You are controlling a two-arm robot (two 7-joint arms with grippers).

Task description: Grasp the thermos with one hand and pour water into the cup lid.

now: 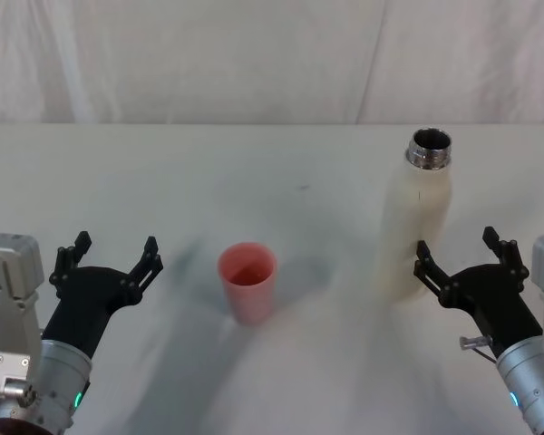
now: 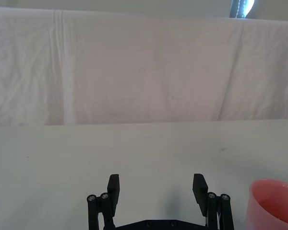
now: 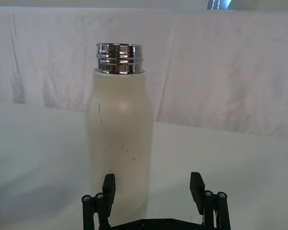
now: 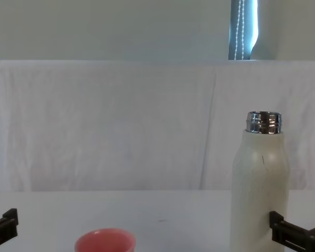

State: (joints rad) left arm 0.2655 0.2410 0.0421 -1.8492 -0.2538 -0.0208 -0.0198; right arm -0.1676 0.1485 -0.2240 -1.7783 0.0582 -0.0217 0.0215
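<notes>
I should grab the thermos next with my right gripper around its straight-sided body [image 4: 259, 199], because its shoulder [image 4: 262, 149] slopes inward toward the open neck. Then the thermos can pour.
The cream-white thermos [image 1: 419, 217] stands upright on the table at the right, its chrome neck open at the top; it also rises in the right wrist view [image 3: 119, 143] and chest view [image 4: 260, 189]. My right gripper [image 1: 462, 252] is open just in front of it, a little to its right, touching nothing. The salmon-pink cup stands upright at the table's middle, seen also at the chest view's bottom [image 4: 105, 242] and in the left wrist view [image 2: 273, 201]. My left gripper [image 1: 109, 256] is open to the cup's left, holding nothing. No water stream is visible.
A white table [image 1: 272, 172] carries everything, and a white cloth backdrop [image 1: 254, 54] hangs behind its far edge. Bare surface lies between the cup and the thermos and across the far half of the table.
</notes>
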